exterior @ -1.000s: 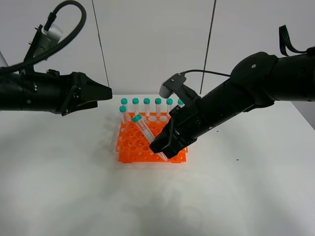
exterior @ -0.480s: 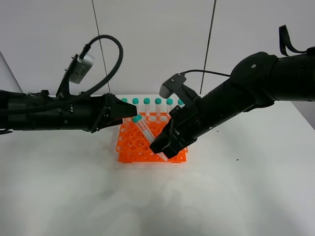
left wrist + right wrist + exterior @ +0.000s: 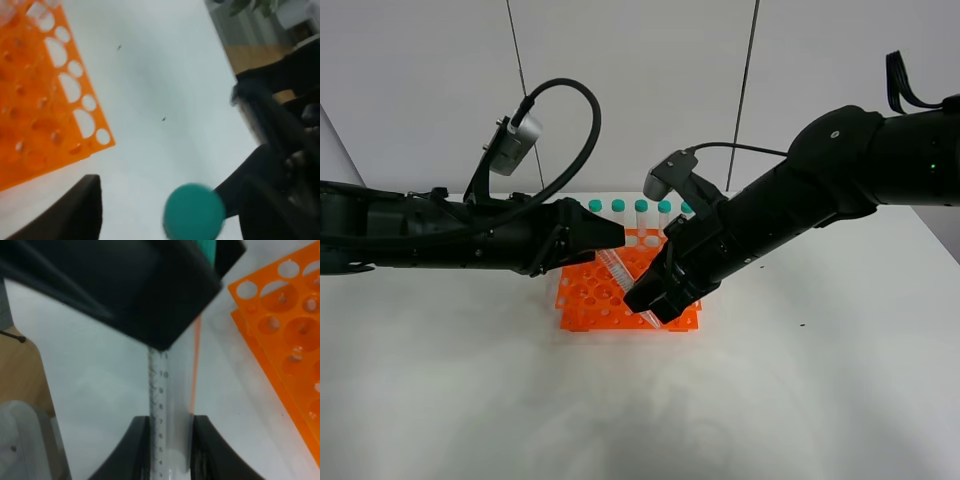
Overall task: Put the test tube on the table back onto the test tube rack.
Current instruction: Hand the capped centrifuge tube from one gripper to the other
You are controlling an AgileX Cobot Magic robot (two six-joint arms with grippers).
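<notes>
The test tube needs to go back onto the orange rack, so my left gripper will next grab the tube by its teal cap (image 3: 194,212).
The test tube (image 3: 619,274) is clear with a teal cap and hangs tilted above the orange test tube rack (image 3: 582,300). My right gripper (image 3: 655,306) is shut on its lower part. In the right wrist view the tube (image 3: 170,410) sits between the two fingers (image 3: 141,445). My left gripper (image 3: 611,236) reaches in from the left to the tube's cap end. In the left wrist view the teal cap (image 3: 194,212) lies between the open fingers (image 3: 75,210), with gaps on both sides. The rack also shows there (image 3: 35,115) and in the right wrist view (image 3: 285,325).
Several identical teal-capped tubes (image 3: 641,210) stand upright in the rack's back row. The white table (image 3: 470,400) stretches around the rack. The left gripper's black body (image 3: 125,285) fills the top of the right wrist view.
My left arm has swung in from the left until its gripper is around the tube's cap. The right arm and the tube have stayed in place.
</notes>
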